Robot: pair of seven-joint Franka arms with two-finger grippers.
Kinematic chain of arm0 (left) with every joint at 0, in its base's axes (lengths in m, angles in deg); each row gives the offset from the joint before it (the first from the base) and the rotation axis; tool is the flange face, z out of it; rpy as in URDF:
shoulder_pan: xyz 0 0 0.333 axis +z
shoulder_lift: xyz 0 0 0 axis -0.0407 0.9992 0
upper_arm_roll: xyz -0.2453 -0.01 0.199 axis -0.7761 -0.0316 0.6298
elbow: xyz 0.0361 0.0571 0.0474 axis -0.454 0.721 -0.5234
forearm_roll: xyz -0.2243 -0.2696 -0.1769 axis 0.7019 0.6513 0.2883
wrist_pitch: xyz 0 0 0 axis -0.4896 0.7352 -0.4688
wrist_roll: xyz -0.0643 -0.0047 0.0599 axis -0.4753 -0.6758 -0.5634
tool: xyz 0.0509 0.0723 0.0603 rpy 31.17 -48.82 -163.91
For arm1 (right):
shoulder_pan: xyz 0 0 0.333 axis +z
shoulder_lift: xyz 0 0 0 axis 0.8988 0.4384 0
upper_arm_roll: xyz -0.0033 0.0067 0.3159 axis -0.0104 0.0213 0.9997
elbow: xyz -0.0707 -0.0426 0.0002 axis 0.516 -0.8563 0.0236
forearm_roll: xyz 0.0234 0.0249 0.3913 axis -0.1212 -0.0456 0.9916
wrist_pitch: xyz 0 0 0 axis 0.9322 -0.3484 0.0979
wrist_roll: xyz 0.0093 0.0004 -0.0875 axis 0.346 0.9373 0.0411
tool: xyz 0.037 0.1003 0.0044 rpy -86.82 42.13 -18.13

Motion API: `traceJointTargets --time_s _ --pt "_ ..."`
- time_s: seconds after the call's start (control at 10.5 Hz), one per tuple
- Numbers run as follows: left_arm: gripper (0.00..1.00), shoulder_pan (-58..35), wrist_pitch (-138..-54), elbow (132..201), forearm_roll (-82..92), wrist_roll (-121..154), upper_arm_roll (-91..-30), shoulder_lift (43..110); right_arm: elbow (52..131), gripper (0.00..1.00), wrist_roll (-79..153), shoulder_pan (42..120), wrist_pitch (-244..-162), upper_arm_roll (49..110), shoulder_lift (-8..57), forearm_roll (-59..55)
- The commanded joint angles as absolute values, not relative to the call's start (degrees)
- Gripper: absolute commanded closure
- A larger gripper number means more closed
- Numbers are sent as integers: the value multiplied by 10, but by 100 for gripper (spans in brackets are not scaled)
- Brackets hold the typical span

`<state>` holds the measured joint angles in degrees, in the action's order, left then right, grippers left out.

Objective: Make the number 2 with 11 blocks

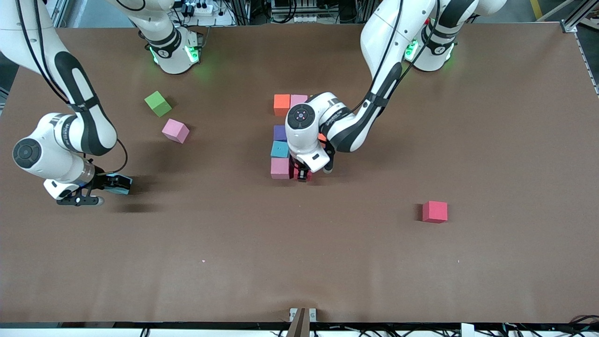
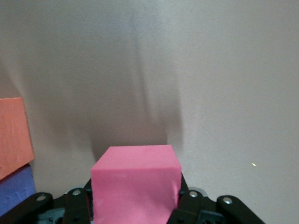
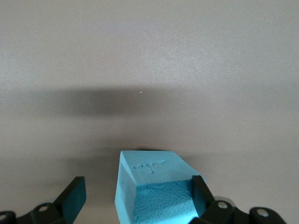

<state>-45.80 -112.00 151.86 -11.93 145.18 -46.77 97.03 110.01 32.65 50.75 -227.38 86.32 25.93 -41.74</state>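
It isn't time to close my right gripper on the light blue block yet: its fingers are above the block's top and would miss, so it should first go lower.
Part of the number 2 lies mid-table: an orange block (image 1: 281, 104), a pink block (image 1: 298, 99), a purple block (image 1: 280, 133), a light blue block (image 1: 280, 149) and a pink block (image 1: 281, 168). My left gripper (image 1: 303, 175) is low beside that last pink block, shut on a reddish-pink block (image 2: 135, 182). Its wrist view also shows an orange block (image 2: 14, 135) and a purple block (image 2: 16, 191). My right gripper (image 1: 110, 191) is open at the right arm's end, with a light blue block (image 3: 149, 191) between its fingers, touching one finger only.
A green cube (image 1: 158, 103) and a loose pink block (image 1: 175, 130) lie toward the right arm's end. A red block (image 1: 434, 211) lies alone toward the left arm's end, nearer the front camera. The left arm hides part of the figure.
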Motion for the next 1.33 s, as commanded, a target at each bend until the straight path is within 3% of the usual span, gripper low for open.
traceJointTargets --time_s 0.0,1.05,1.14,1.24 --pt "87 -481 -1119 1487 -128 1463 -442 990 1116 0 321 495 -2256 871 229 -427" --pt "86 -509 -1121 1460 -84 1456 -416 1015 1117 0 366 478 -2292 872 282 -419" --pt "79 -510 -1120 1460 -83 1456 -416 1016 1117 0 373 477 -2292 872 284 -419" --pt "18 -510 -1120 1460 -83 1456 -416 1016 1117 0 389 479 -2291 872 285 -419"
